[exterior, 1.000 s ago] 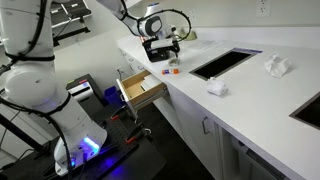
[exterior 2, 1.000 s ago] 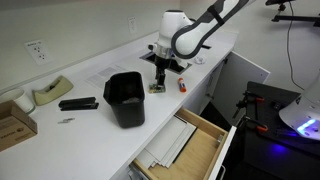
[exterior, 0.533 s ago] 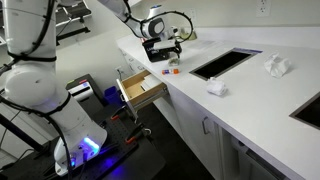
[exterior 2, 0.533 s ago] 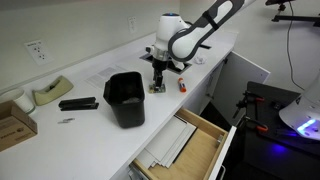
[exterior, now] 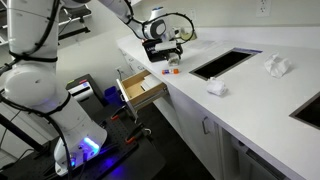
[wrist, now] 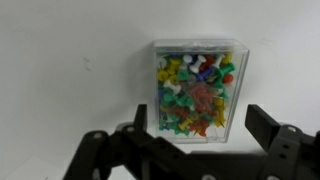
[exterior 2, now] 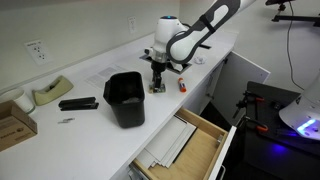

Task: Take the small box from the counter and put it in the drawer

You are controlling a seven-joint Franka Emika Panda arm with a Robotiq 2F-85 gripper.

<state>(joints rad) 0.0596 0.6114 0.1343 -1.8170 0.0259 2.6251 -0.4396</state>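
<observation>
My open fingers reach on either side of the small box's near end in the wrist view, so it is now time for my gripper to close on it.
The small box (wrist: 198, 90) is a clear plastic case full of coloured push pins, lying flat on the white counter (wrist: 70, 70). In an exterior view the box (exterior 2: 157, 88) sits just under my gripper (exterior 2: 158, 72). In the wrist view my gripper (wrist: 203, 128) is open, with one finger on each side of the box's near end and not touching it. The drawer (exterior 2: 188, 142) stands pulled open below the counter's edge, with pale wood sides and bottom; it also shows in an exterior view (exterior: 143, 90).
A black bin (exterior 2: 124, 98), a stapler (exterior 2: 78, 103), a tape dispenser (exterior 2: 47, 93) and a cardboard box (exterior 2: 12, 118) stand on the counter. A small object (exterior 2: 183, 87) lies beside the box. An opening in the counter and crumpled balls of paper lie further along.
My gripper has shifted slightly over the small box. The box and the drawer have not moved.
</observation>
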